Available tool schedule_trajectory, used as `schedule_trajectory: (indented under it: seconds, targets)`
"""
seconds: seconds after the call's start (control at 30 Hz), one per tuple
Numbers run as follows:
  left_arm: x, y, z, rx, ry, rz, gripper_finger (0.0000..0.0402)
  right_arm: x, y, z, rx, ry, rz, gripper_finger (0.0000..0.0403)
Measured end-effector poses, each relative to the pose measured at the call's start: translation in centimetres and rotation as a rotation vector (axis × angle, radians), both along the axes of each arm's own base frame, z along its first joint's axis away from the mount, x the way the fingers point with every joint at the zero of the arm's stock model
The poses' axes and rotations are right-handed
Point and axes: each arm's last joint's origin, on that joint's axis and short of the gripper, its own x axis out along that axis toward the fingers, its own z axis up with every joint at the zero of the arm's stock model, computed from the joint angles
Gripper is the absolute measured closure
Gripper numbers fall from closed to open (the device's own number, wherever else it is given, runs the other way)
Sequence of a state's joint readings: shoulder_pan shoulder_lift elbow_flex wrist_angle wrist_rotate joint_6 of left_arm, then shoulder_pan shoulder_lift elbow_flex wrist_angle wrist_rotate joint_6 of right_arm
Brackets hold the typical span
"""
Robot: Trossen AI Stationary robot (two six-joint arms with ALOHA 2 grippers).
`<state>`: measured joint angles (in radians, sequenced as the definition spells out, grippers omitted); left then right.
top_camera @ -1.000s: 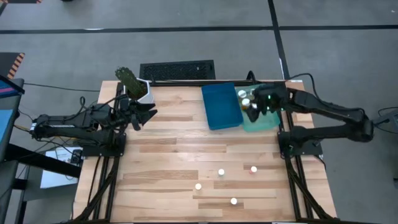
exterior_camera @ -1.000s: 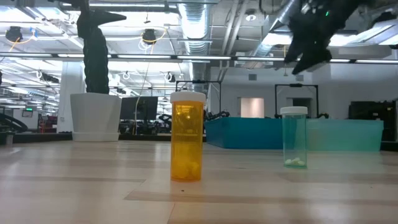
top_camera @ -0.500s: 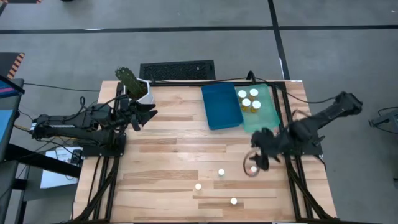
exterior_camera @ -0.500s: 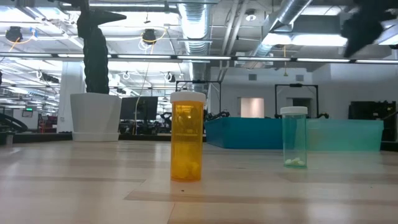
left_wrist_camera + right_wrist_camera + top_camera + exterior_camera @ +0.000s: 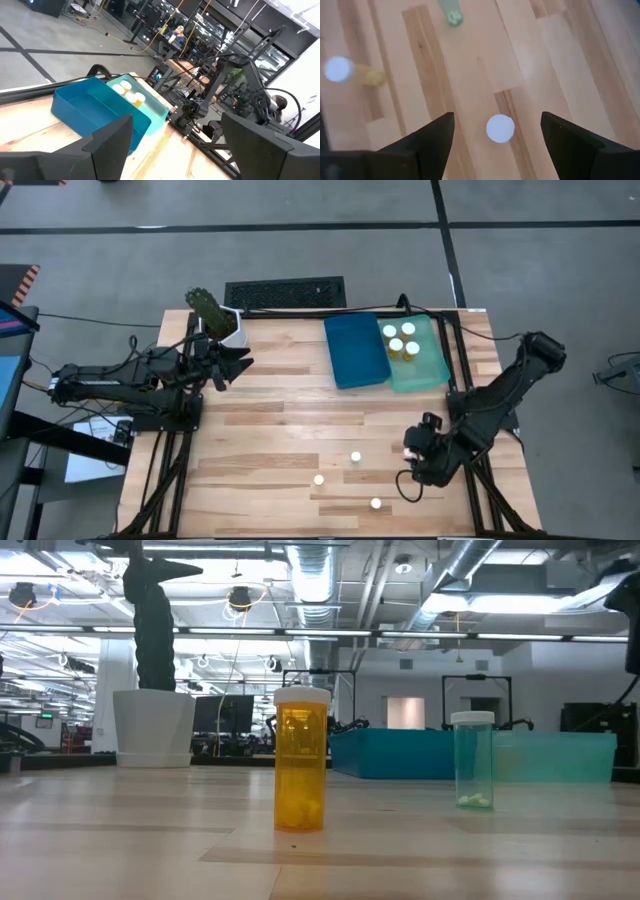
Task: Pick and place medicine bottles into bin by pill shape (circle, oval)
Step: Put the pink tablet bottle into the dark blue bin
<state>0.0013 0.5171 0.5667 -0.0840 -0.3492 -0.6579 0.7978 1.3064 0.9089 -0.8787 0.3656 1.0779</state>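
The right gripper grabs the medicine bottle by its end with the cap (image 5: 408, 453) next, to sort it by pill shape into the blue bin (image 5: 357, 352).
Several white-capped medicine bottles stand upright on the wooden table: one (image 5: 355, 457), one (image 5: 319, 479), one (image 5: 376, 503) and one (image 5: 407, 452) under my right gripper. The low view shows an amber bottle (image 5: 301, 760) and a clear greenish one (image 5: 473, 760). My right gripper (image 5: 413, 450) is open above the near-right bottle. In its wrist view the fingers (image 5: 497, 145) stand on either side of that white cap (image 5: 500, 127), apart from it. My left gripper (image 5: 238, 363) is open and empty at the table's far left.
A blue bin (image 5: 357, 350) and a clear teal bin (image 5: 430, 370) stand side by side at the far right. The teal bin holds several white-capped bottles (image 5: 400, 340). A potted plant (image 5: 213, 315) stands at the far left corner. Bare wood lies in the table's middle.
My right gripper has swung from above the teal bin toward the table's near edge and come down over the near-right bottle. The bottles on the table have stayed where they were.
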Motion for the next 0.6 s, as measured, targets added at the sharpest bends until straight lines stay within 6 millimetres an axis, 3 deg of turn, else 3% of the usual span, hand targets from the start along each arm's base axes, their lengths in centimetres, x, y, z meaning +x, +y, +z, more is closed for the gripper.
schedule_trajectory:
  seconds: [0.33, 0.6]
  targets:
    - [0.0, 0.0, -0.2, 0.0, 0.019, 0.002, 0.0105, 0.6, 0.7, -2.3, -0.093, 0.089, 0.004, 0.0097]
    - [0.0, 0.0, -0.4, -0.002, 0.039, 0.002, 0.0105, -0.6, -0.5, -3.3, -0.054, 0.066, -0.04, 0.0097]
